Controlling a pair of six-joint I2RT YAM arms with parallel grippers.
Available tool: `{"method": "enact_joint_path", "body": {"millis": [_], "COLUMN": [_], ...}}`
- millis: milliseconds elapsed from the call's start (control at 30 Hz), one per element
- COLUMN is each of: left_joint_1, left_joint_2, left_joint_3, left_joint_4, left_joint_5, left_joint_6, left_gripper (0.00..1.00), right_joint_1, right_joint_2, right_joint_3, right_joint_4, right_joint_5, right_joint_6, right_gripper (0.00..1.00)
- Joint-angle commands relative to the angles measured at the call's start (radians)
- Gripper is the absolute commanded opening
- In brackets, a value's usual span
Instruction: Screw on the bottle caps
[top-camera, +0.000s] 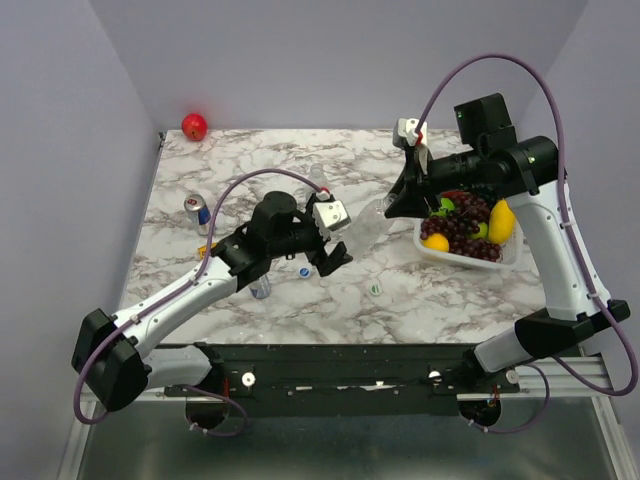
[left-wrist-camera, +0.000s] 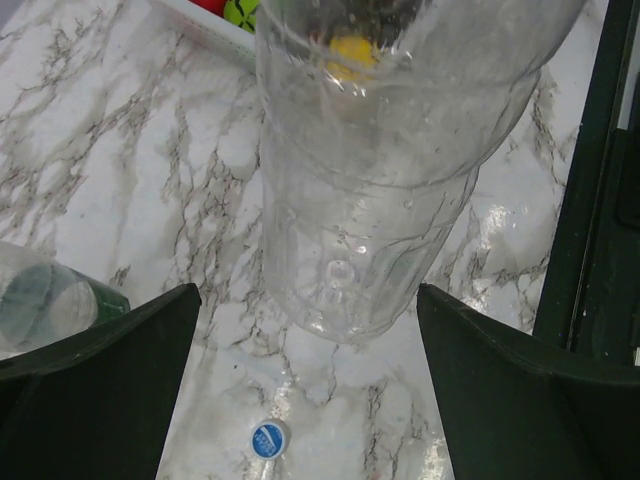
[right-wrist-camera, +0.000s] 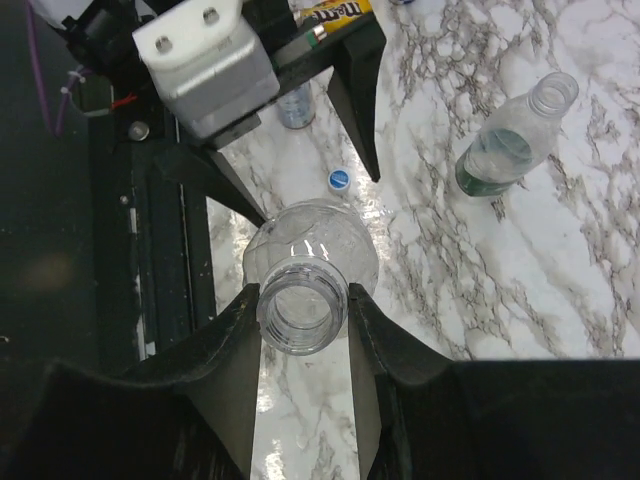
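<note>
My left gripper grabs the plain clear bottle by its base (top-camera: 358, 239) (left-wrist-camera: 345, 283) next, so the bottle's open neck stays free for screwing on the cap.
My right gripper (right-wrist-camera: 303, 310) is shut on the open neck of the plain clear bottle (right-wrist-camera: 312, 245), holding it tilted over the marble table; from above, the gripper (top-camera: 392, 207) and the bottle (top-camera: 368, 226) sit mid-table. My left gripper (left-wrist-camera: 305, 300) is open, its fingers on either side of the bottle's base (left-wrist-camera: 360, 260) without touching it; it also shows in the top view (top-camera: 340, 243). The white and blue cap (left-wrist-camera: 268, 439) lies on the table under the bottle (top-camera: 304, 271). The green-marked cap (top-camera: 376, 288) lies nearer the front. The uncapped green-label bottle (right-wrist-camera: 500, 155) stands upright.
A white tray (top-camera: 440, 256) of grapes and other fruit stands at the right, under my right arm. A drink can (top-camera: 197, 208) stands at the left and another can (top-camera: 262, 288) beside my left arm. A red ball (top-camera: 194, 126) sits at the far left corner.
</note>
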Motion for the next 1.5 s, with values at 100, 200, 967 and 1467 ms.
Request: {"method": "enact_joint_path", "body": {"millis": [100,200,967,1467], "left_joint_1": [-0.026,-0.027,-0.026,0.074], "left_joint_2": [0.051,0.056,0.119,-0.068], "left_joint_3": [0.006,-0.011,0.004,0.016], "left_joint_4": [0.174,0.217,0.213,-0.041], "left_joint_5": [0.021,0.065,0.168,0.122], "left_joint_6": [-0.028,-0.051,-0.011,0.081], "left_gripper": [0.99,0.99,0.79,0.05], "right_joint_1": [0.003,0.002,0.081,-0.029], "right_joint_2": [-0.003,-0.014,-0.023,-0.049], "right_joint_3": [0.015,-0.016,-0.035,0.025], "right_joint_4": [-0.037,-0.028,0.009,0.157], "right_joint_5": [-0.096,-0.107,-0.127,0.084], "right_joint_6": [0.030,0.029,0.047,0.200], "right_gripper": [0.12,0.12,0.13,0.81]}}
